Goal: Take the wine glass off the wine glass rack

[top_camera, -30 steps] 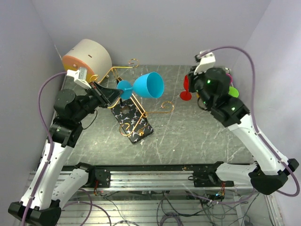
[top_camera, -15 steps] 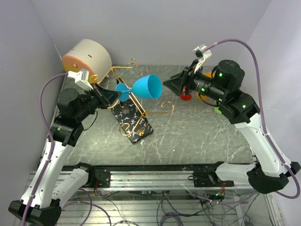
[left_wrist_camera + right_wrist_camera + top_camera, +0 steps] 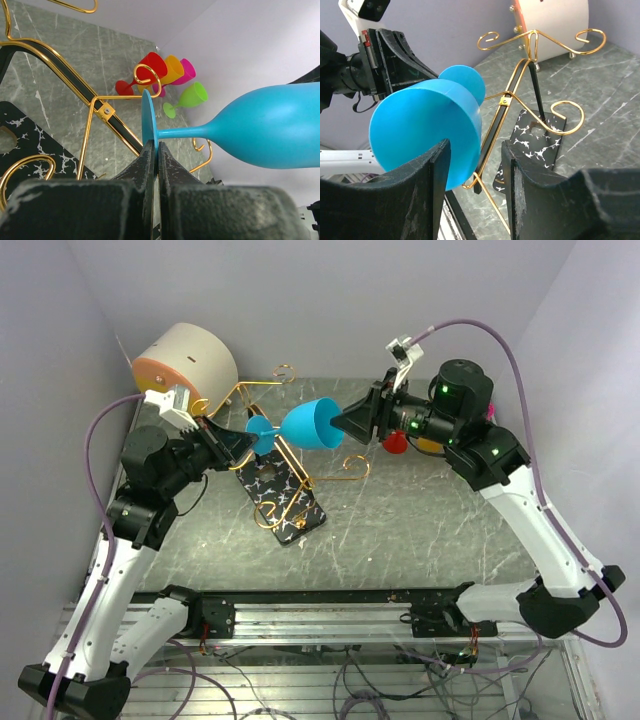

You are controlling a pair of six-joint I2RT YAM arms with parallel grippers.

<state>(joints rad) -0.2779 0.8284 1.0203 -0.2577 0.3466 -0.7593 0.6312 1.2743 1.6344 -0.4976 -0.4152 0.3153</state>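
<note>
My right gripper should close, as one finger overlaps the bowl's opening and the other is outside the bowl's side. Closing now would hold the rim of the glass's bowl.
The blue wine glass [image 3: 313, 424] hangs sideways above the table, bowl pointing right. My left gripper [image 3: 250, 435] is shut on the thin edge of its round foot [image 3: 148, 120], jaws pinched tight in the left wrist view [image 3: 157, 150]. The wine glass rack [image 3: 300, 468], gold wire on a black white-veined base [image 3: 283, 498], stands just below and behind the foot. A gold curl [image 3: 148, 79] sits close behind it. My right gripper [image 3: 345, 422] is open at the bowl's mouth. Seen from the right wrist, one finger [image 3: 420, 190] overlaps the bowl [image 3: 427, 130] and the other stands apart from it.
A round beige drum [image 3: 185, 360] with an orange face stands at the back left. Red [image 3: 150, 67], orange, pink and green [image 3: 192, 95] glasses lie at the back right, by the corner of the walls. Walls close in on three sides.
My right arm swung left, away from the coloured glasses, up to the blue bowl, and its jaws opened. The left gripper kept its hold on the foot, almost still.
</note>
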